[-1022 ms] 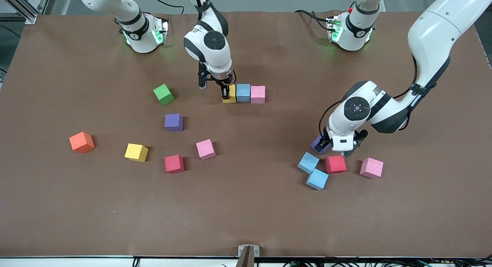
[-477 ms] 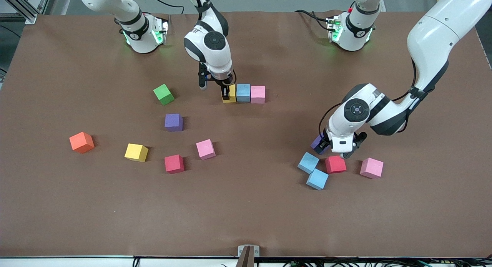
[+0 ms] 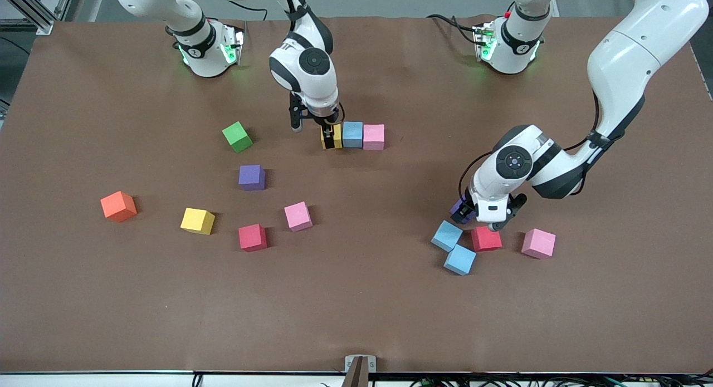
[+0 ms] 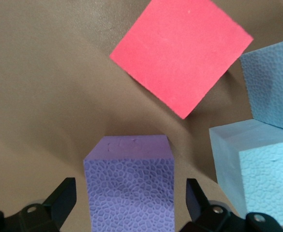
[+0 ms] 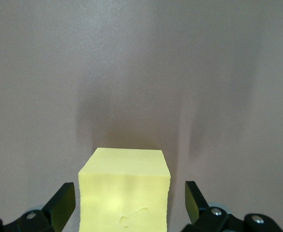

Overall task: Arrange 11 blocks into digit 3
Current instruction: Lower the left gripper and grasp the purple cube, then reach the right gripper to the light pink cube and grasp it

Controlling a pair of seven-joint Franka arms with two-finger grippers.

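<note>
The purple block [image 3: 459, 208] [image 4: 129, 186] reaches deep between my left gripper's fingers, so it is time to close now, as that would catch the block.
A yellow block [image 3: 338, 135], a light blue block [image 3: 352, 134] and a pink block [image 3: 374, 137] form a touching row. My right gripper [image 3: 331, 137] [image 5: 129, 198] stands open around the yellow block [image 5: 124, 191], with a gap on each side. My left gripper [image 3: 473, 215] [image 4: 130, 195] is open astride a purple block [image 3: 459, 208] [image 4: 129, 186], not touching it. Beside it lie a red block [image 3: 486, 238] [image 4: 180, 53], two light blue blocks [image 3: 447, 235] [image 3: 460, 259] and a pink block [image 3: 538, 243]. Loose purple [image 3: 252, 177], pink [image 3: 298, 216], red [image 3: 252, 237] and yellow [image 3: 197, 220] blocks lie toward the right arm's end.
A green cube [image 3: 237, 137] lies beside the row toward the right arm's end. An orange cube [image 3: 118, 206] sits nearest that end of the brown table [image 3: 356, 309]. The light blue blocks [image 4: 257, 169] crowd one side of the left gripper.
The right gripper has opened and let go of the yellow block, which stays in the row. The left hand has shifted slightly over the purple block, fingers still open.
</note>
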